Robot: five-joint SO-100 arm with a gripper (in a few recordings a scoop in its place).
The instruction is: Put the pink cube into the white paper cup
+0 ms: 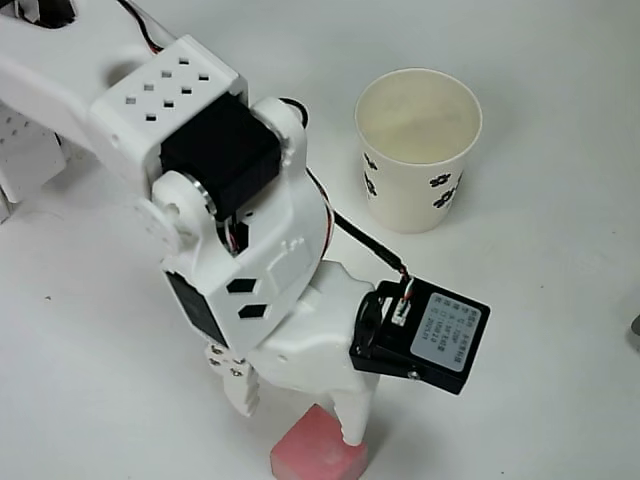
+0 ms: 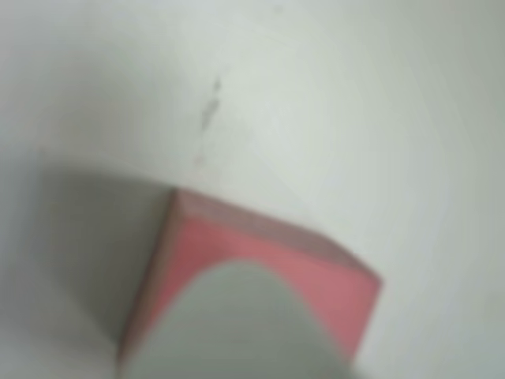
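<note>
My gripper grabs the pink cube (image 1: 312, 452) by its opposite sides next, to drop the cube into the white paper cup (image 1: 418, 150).
The pink cube (image 1: 312, 452) lies on the white table at the bottom edge of the overhead view. My gripper (image 1: 298, 420) hangs right over it, open, its fingers spread about as wide as the cube. The right finger's tip overlaps the cube's right top edge and the left finger stands just off its left side. In the wrist view, which is blurred, one white finger (image 2: 245, 332) covers the near part of the pink cube (image 2: 316, 268). The white paper cup (image 1: 418, 150) stands upright and empty at the upper right, well apart from the gripper.
The white arm (image 1: 200, 200) reaches in from the upper left, and a black camera module (image 1: 430, 335) juts from its wrist to the right, below the cup in the overhead view. A black cable runs along the arm. Bare white table (image 1: 560, 380) lies to the right and the lower left.
</note>
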